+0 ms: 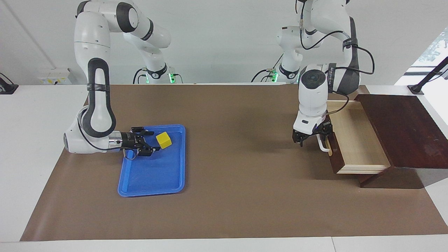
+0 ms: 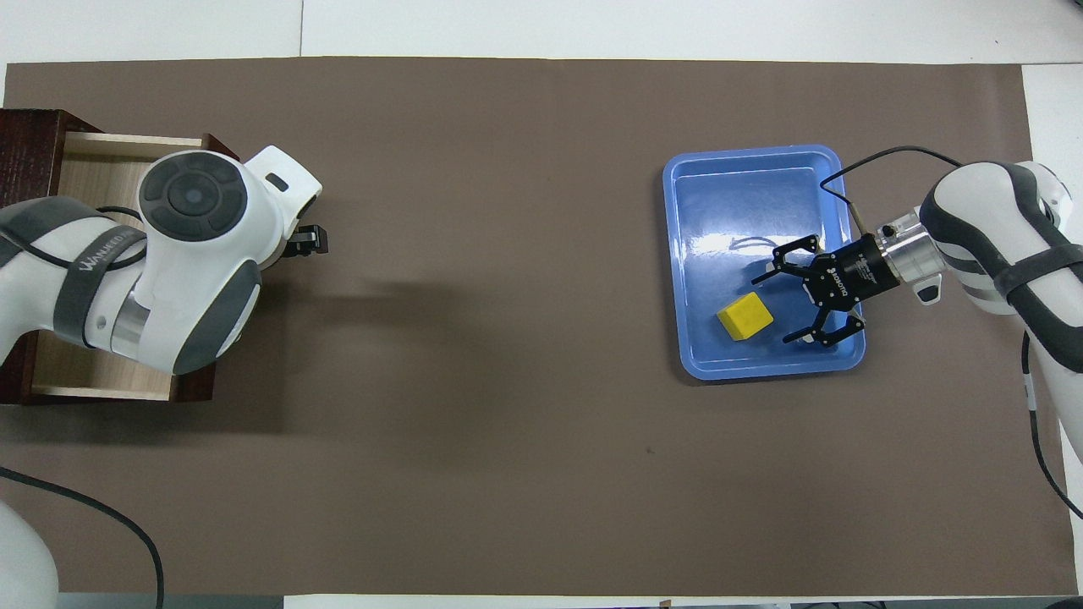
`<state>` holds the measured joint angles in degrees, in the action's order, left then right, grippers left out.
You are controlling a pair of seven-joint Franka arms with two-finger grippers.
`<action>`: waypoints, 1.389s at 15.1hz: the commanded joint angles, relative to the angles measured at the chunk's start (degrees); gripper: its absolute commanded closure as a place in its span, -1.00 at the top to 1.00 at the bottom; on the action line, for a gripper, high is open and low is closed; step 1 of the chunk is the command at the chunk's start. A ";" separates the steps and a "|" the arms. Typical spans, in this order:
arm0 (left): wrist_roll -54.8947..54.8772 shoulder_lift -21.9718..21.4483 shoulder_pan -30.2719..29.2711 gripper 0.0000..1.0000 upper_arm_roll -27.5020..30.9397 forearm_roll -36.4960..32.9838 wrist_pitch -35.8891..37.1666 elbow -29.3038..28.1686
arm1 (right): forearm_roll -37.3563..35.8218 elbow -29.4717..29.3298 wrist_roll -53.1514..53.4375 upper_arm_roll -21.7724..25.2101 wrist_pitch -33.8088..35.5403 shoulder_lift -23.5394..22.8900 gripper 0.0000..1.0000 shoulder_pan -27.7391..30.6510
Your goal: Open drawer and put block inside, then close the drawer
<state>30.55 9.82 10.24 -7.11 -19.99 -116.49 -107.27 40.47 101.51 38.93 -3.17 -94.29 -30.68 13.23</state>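
Note:
Next, my right gripper picks up the yellow block by its opposite sides to put it inside the drawer (image 2: 107,370).
The drawer (image 1: 357,140) stands pulled open out of its dark wooden box (image 1: 402,129) at the left arm's end of the table, its pale inside bare; it also shows in the overhead view (image 2: 89,169). My left gripper (image 1: 310,139) hangs right at the white bar handle (image 1: 324,147) on the drawer's front. The yellow block (image 1: 163,140) lies in a blue tray (image 1: 150,182). My right gripper (image 1: 153,141) is open and low over the tray, beside the block (image 2: 744,317) with its fingers pointing at it, not touching.
The blue tray (image 2: 753,169) lies flat on the brown mat (image 1: 238,189) toward the right arm's end. The left arm's wrist (image 2: 199,203) covers much of the drawer from above.

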 commanded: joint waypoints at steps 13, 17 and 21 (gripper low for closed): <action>40.51 -1.74 3.47 1.00 -0.19 14.81 12.96 9.01 | 0.58 -1.84 0.45 -0.53 1.57 -1.23 1.00 -2.07; 49.76 -1.91 3.38 1.00 -0.19 15.77 9.98 7.52 | 0.58 -0.70 -0.87 -0.44 1.04 -1.14 0.81 -2.07; 59.79 -2.27 2.77 1.00 -0.10 16.22 5.85 6.37 | 0.58 -0.70 -1.04 -0.44 1.13 -1.14 -0.96 -2.07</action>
<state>86.32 9.04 13.16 -7.51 -4.91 -108.13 -98.74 41.43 100.67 39.50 -3.43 -93.24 -31.68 10.82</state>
